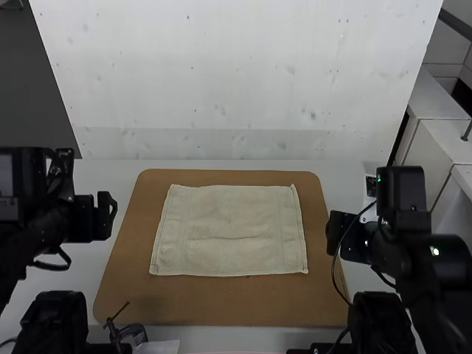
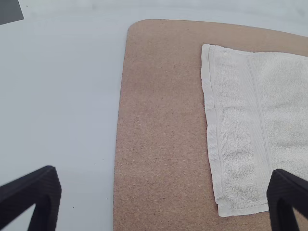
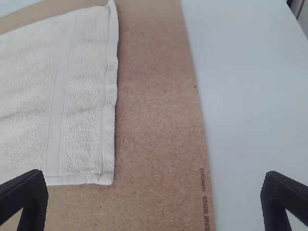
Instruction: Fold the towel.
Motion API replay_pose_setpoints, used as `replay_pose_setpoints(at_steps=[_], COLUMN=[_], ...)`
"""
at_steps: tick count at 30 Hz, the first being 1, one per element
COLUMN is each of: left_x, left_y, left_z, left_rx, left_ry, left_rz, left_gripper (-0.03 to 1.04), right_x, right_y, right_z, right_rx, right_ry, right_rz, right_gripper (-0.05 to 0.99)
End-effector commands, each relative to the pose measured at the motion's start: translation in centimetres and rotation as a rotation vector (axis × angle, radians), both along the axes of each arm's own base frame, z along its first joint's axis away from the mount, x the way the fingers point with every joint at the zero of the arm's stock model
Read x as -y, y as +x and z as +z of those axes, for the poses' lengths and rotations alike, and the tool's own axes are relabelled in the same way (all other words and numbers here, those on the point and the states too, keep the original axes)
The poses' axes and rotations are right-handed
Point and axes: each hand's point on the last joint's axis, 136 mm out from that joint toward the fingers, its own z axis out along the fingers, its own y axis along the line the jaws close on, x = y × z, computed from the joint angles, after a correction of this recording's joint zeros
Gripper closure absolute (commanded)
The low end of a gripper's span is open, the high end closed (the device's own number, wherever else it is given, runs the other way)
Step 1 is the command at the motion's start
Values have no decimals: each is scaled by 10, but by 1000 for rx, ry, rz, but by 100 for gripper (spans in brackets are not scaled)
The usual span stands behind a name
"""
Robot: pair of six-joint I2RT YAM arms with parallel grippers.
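I should next grab the cream towel with my left gripper by its hemmed corner toward the white panel. Then I can fold it double on the brown board [image 1: 221, 302].
My left gripper [image 1: 108, 210] is above the table to the left of the towel, and my right gripper [image 1: 336, 234] is off the towel's right side. The cream towel [image 1: 230, 230] lies spread out, roughly rectangular, with a slight crease across its middle. In the left wrist view, my left gripper [image 2: 163, 192] stands wide open, holding nothing, with the towel [image 2: 240, 130] partly in sight. Likewise, the fingers of my right gripper [image 3: 155, 195] are far apart with nothing between them; the towel's hemmed edge and corner [image 3: 82, 106] lie flat there.
Under the towel is a brown board [image 1: 221, 306] with rounded corners, resting on a white table [image 1: 110, 181]. A white panel [image 1: 236, 81] stands behind the table. Small dark hardware [image 1: 133, 334] sits near the front edge, between the arm bases.
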Motion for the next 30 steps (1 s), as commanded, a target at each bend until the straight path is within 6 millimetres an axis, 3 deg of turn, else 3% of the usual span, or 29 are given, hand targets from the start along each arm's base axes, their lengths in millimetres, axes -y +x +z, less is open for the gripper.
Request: replay_pose_setpoints(at_steps=[1, 9, 12, 22, 30], left_x=[1, -7, 2, 32, 36], left_y=[16, 71, 91, 135, 153], left_z=[1, -48, -60, -61, -70], left_rx=[-70, -337, -371, -397, -417], left_ry=[-2, 53, 90, 118, 118], left_rz=[-5, 34, 11, -60, -61], left_gripper=[6, 5, 5, 5, 5], right_x=[-4, -3, -3, -12, -41], right_y=[13, 52, 76, 141, 192], right_z=[7, -4, -9, -48, -80], right_rx=[-32, -162, -174, -269, -348], right_ry=[17, 20, 27, 52, 66], right_rz=[6, -14, -31, -49, -23], right_gripper=[-3, -2, -2, -2, -2])
